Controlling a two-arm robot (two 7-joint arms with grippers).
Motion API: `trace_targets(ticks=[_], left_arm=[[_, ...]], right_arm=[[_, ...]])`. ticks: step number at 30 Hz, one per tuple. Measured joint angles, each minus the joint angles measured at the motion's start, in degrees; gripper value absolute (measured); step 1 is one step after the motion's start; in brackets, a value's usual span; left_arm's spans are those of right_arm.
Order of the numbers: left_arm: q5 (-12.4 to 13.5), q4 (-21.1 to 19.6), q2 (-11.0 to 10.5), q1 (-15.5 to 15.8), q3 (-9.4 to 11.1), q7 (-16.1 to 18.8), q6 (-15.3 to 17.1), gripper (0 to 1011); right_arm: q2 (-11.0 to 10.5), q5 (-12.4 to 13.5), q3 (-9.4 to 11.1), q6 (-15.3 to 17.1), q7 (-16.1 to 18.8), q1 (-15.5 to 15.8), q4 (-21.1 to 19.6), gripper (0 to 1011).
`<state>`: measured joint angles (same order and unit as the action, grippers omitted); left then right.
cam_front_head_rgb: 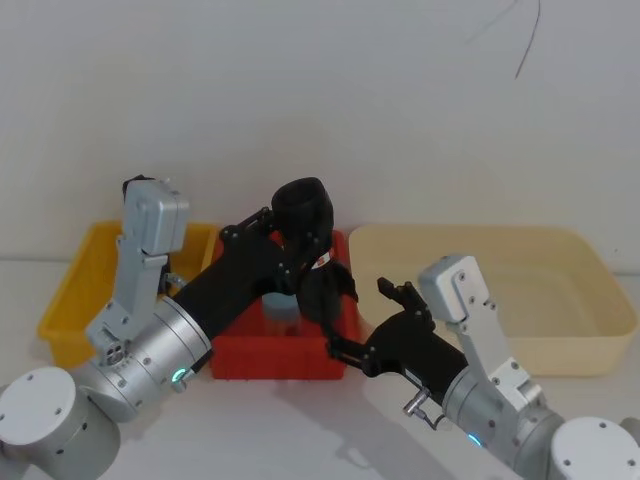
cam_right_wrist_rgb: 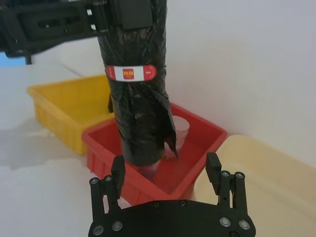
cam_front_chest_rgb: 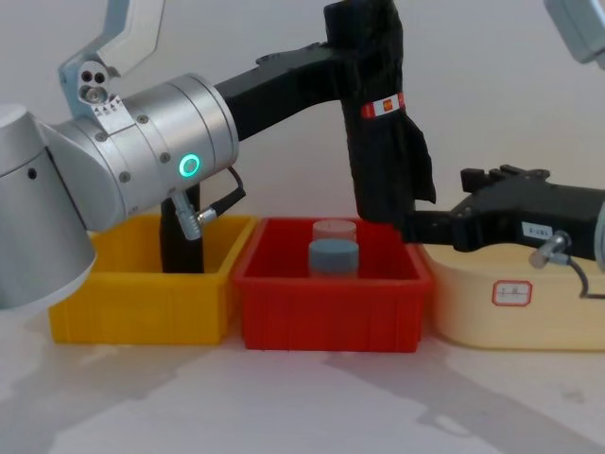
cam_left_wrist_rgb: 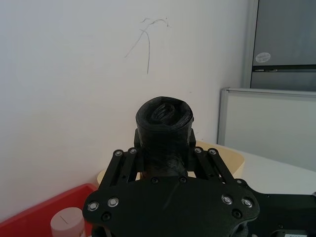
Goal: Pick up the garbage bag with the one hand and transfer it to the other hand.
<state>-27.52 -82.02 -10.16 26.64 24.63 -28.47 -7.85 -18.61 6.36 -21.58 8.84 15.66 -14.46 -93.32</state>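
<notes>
My right gripper needs to grab the garbage bag [cam_front_chest_rgb: 383,123] by its lower end [cam_front_chest_rgb: 385,200] next, because the fingers of my left gripper are already around the bag's upper part.
The garbage bag [cam_front_chest_rgb: 383,123], a thick black roll with a red-and-white sticker [cam_right_wrist_rgb: 131,73], hangs upright over the red bin [cam_front_chest_rgb: 331,293]. My left gripper [cam_left_wrist_rgb: 165,148] is shut on its upper part, coming in from the left [cam_front_chest_rgb: 352,52]. The roll's top end [cam_front_head_rgb: 303,210] stands above the fingers. My right gripper [cam_right_wrist_rgb: 165,168] is open, and it faces the roll's lower end [cam_right_wrist_rgb: 140,143] from close by. In the chest view the right gripper [cam_front_chest_rgb: 425,225] reaches in from the right, level with the roll's bottom. I cannot tell whether it touches the roll.
A blue-lidded jar [cam_front_chest_rgb: 334,253] stands in the red bin under the roll. A yellow bin [cam_front_chest_rgb: 142,303] on the left holds another black roll [cam_front_chest_rgb: 181,241]. A cream tub [cam_front_chest_rgb: 510,293] sits on the right. A white wall is close behind.
</notes>
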Motion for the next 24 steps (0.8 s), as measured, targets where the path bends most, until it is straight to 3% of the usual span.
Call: trace_targets(ticks=[24], left_arm=[[0.0,0.0,0.0,0.0,0.0,0.0,0.0,423]], right_arm=[[1.1,3.1,-1.0,1.2,4.4,-2.7,0.9,1000]])
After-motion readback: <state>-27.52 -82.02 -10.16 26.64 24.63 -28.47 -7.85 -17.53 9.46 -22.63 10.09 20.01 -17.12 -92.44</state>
